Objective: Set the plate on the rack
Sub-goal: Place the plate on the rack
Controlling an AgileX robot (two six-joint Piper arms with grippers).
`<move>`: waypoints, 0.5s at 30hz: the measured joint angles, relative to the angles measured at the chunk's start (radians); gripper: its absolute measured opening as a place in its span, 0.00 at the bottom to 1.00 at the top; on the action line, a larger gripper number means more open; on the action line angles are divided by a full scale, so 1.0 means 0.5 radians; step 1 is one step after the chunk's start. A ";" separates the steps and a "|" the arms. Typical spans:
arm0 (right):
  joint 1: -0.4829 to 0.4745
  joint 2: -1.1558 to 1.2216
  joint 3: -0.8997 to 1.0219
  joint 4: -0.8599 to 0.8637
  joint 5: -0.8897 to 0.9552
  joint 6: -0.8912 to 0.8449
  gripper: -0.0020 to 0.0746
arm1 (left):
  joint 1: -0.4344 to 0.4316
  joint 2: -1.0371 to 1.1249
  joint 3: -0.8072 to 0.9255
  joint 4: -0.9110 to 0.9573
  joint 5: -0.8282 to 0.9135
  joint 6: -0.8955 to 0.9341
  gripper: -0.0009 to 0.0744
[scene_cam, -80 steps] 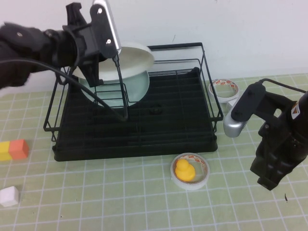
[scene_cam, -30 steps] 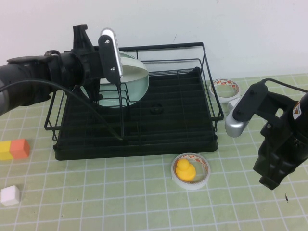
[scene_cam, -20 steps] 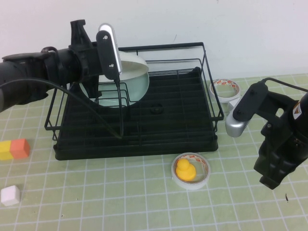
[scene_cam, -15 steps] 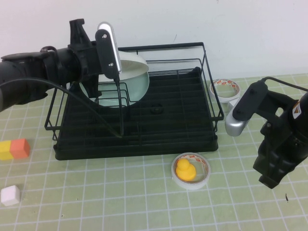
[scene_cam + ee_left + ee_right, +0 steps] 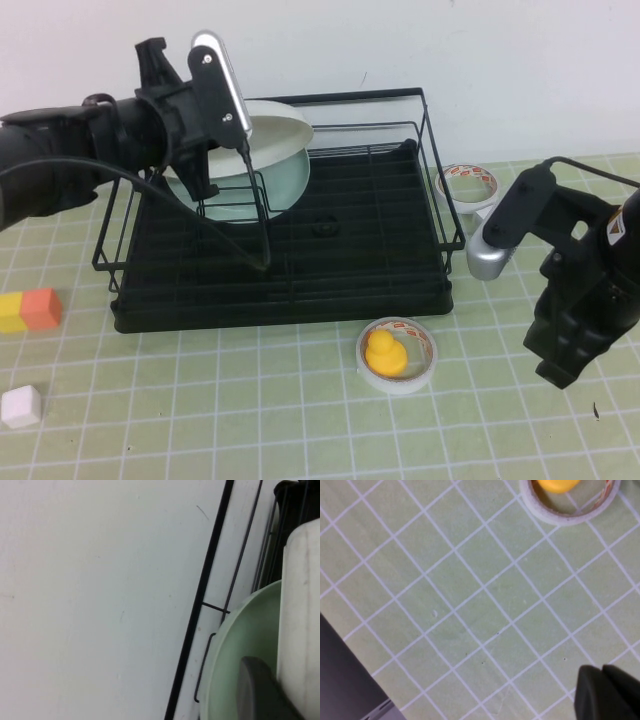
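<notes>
My left gripper holds the white plate, which hangs with its lower edge (image 5: 282,160) above the wire divider (image 5: 233,194). It needs to keep holding the white plate until the plate is lower.
My left gripper (image 5: 205,150) reaches over the back left corner of the black wire rack (image 5: 432,215) and is shut on the white plate (image 5: 286,118). The plate stands on edge, tilted, just in front of the pale green plate (image 5: 272,185) that stands in the dividers. In the left wrist view one dark finger (image 5: 256,692) presses on the white plate (image 5: 302,615), with the green plate (image 5: 235,645) beside it. My right gripper (image 5: 558,372) hangs over the mat to the right of the rack, shut and empty, and its tips show in the right wrist view (image 5: 607,695).
A tape roll with a yellow duck (image 5: 395,356) lies in front of the rack and shows in the right wrist view (image 5: 570,502). Another tape roll (image 5: 467,185) lies right of the rack. An orange and yellow block (image 5: 28,310) and a white cube (image 5: 18,406) sit at the left.
The left arm lowered the white plate into the rack in front of the green plate, then in the last half second tipped up slightly with it. The right arm has barely moved.
</notes>
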 joint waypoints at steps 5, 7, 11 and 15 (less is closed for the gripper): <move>0.000 0.000 0.000 0.000 -0.018 0.000 0.03 | 0.000 0.059 0.000 0.000 0.006 0.092 0.15; 0.000 0.000 0.000 0.000 -0.018 0.000 0.03 | 0.000 0.087 0.000 0.000 0.023 0.177 0.15; 0.000 0.000 0.000 0.000 -0.018 0.000 0.03 | 0.000 0.144 0.000 0.000 0.027 0.241 0.15; 0.000 0.000 0.000 0.000 -0.018 0.000 0.03 | 0.000 0.188 0.000 0.000 0.027 0.258 0.15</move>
